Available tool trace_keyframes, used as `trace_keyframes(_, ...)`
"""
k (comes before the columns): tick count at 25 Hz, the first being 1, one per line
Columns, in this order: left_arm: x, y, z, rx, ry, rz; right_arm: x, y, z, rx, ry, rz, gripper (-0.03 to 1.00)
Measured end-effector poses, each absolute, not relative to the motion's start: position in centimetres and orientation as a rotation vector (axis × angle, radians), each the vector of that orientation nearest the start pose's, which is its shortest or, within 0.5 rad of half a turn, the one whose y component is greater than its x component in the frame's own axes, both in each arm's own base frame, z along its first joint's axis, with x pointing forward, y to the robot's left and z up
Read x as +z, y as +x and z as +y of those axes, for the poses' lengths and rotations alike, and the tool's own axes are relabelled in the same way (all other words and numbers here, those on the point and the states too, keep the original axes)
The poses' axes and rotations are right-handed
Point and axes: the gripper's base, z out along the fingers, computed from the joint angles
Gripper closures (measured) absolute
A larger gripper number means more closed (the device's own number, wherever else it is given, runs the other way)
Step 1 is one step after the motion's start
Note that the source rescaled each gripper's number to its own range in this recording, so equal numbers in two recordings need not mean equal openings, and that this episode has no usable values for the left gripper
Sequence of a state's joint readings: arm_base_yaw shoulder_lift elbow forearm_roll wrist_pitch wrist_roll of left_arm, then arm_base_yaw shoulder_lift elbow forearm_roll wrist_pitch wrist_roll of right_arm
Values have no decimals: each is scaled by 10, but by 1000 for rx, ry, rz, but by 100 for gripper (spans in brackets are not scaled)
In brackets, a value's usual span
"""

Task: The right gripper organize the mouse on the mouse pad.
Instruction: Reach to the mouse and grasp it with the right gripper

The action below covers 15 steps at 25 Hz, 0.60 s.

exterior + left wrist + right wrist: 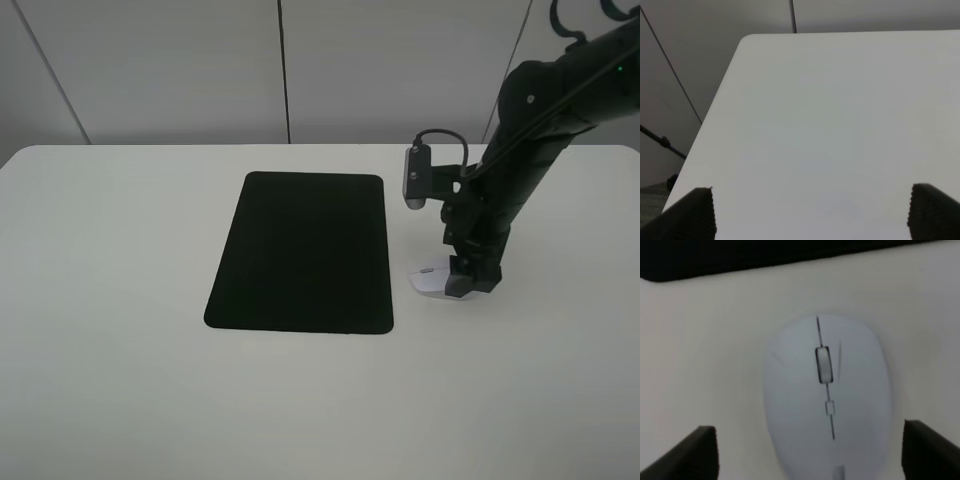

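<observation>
My right fingers are above the mouse's sides and would miss the mouse; they should lower first, then close.
The white mouse [427,280] lies on the white table just right of the black mouse pad [300,250], near the pad's front right corner and off it. My right gripper [468,282] is down at the mouse, covering its right part. In the right wrist view the mouse [827,395] lies between my two dark fingertips, with its grey scroll wheel showing. The gripper [810,452] is open, with a gap between each finger and the mouse. The pad's edge [740,255] lies just beyond the mouse. My left gripper [812,212] is open and empty above bare table.
The white table [120,300] stretches around the pad. Its far edge meets a pale wall [200,70]. The left wrist view shows a rounded table corner [747,40] with floor and a dark pole [660,140] beyond.
</observation>
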<state>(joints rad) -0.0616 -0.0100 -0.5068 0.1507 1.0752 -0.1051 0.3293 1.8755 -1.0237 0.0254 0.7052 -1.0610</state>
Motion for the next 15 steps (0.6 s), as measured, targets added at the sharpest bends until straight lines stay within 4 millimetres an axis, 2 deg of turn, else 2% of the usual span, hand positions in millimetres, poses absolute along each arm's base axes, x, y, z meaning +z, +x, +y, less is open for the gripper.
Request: trace_keyframes(15,279,-8,13,75,-54,2033,101,317,106,-52,-1957,2344,39)
